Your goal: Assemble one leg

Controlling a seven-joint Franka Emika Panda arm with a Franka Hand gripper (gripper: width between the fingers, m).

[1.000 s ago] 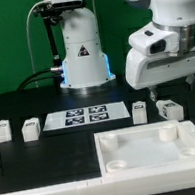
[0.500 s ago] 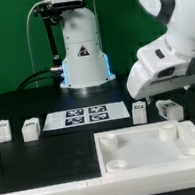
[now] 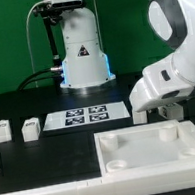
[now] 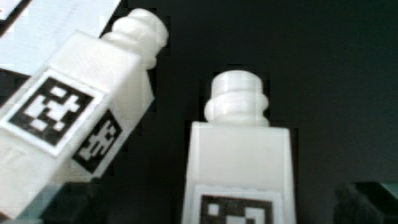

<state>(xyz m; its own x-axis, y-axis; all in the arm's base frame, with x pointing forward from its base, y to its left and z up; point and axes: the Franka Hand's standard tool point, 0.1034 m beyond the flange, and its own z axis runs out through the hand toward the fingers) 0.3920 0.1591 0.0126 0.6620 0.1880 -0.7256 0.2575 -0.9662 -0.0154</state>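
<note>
I should close my gripper and would hold the tagged leg: my fingers reach down beside the leg's sides at table level.
In the wrist view two white legs lie on the black table, each with a knobbed end and a black-and-white tag. One leg [image 4: 237,150] lies between my gripper's [image 4: 228,207] dark fingertips [image 4: 370,200], with a gap on each side. The other leg [image 4: 80,100] lies close beside it, outside the jaws. The gripper is open and holds nothing. In the exterior view the gripper [image 3: 166,107] is low over the table at the right, and the arm's white hand partly hides those two legs. Two more legs [image 3: 2,129] [image 3: 30,129] lie at the left.
The marker board [image 3: 85,114] lies in the middle of the table. The large flat white panel [image 3: 155,160] with round corner sockets lies in front, just before the gripper. The robot base [image 3: 82,57] stands behind.
The arm has come down and toward the exterior view's right. Its hand now partly covers the two legs at the right that showed before.
</note>
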